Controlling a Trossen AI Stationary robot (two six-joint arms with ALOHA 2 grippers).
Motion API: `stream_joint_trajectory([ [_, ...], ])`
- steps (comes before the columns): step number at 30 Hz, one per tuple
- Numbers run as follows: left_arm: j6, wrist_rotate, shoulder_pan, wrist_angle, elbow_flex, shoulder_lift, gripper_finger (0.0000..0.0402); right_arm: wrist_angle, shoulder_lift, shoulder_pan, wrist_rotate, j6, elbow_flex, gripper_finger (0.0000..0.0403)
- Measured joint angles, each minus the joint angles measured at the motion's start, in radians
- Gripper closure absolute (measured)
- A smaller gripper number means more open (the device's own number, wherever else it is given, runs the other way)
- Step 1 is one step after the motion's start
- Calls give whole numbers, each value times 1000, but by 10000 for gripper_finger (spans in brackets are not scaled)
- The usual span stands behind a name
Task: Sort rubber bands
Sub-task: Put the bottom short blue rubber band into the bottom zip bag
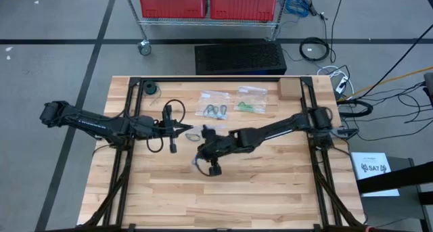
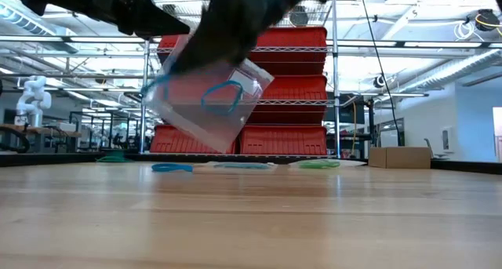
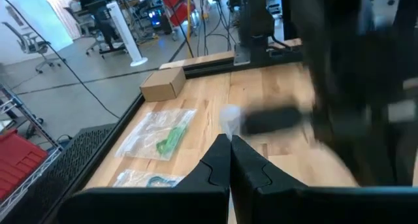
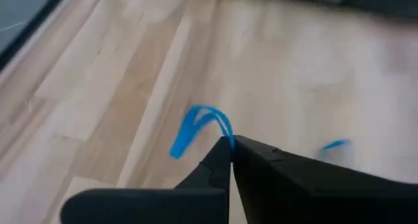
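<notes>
My right gripper should raise the blue band about 9 cm and move it about 11 cm across, to the plastic bag held by my left gripper, before releasing it inside, as the band dangles over wood, short of the bag.
My left gripper (image 3: 230,143) is shut on a clear plastic bag (image 2: 205,104), which hangs above the table's middle (image 1: 191,133). My right gripper (image 4: 230,143) is shut on a blue rubber band (image 4: 196,125), just in front of the bag in the high view (image 1: 201,149). A second blue band (image 4: 336,144) lies on the wood. The low view shows more bands lying flat on the table: blue (image 2: 171,167), teal (image 2: 235,165) and green (image 2: 318,165). My left gripper pinches the bag's top edge (image 3: 228,117) between its two fingers, which reach in nearly level from the table's left. The bag hangs tilted below them, clear of the table. My right gripper pinches one end of the blue band's loop (image 4: 224,134) at its fingertips, slanting down from the table's right. The rest of the band dangles slack, clear of the wood.
Two flat clear bags lie at the far middle, one with dark bands (image 1: 215,109) and one with green bands (image 1: 252,102). A cardboard box (image 1: 289,88) stands at the far right and a green coil (image 1: 150,90) at the far left. The near half is bare wood (image 1: 223,198).
</notes>
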Motion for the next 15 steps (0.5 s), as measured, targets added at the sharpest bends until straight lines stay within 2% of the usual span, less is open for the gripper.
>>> stream_joint_trajectory([
  [6,13,-31,0,0,0,0,402,-118,-172,12,145,-44,0,402],
  [13,30,-32,0,14,-1,0,402,-213,-307,7,437,-81,1,403],
  [15,29,-32,0,13,-1,0,402,-219,-317,5,483,-91,1,403],
])
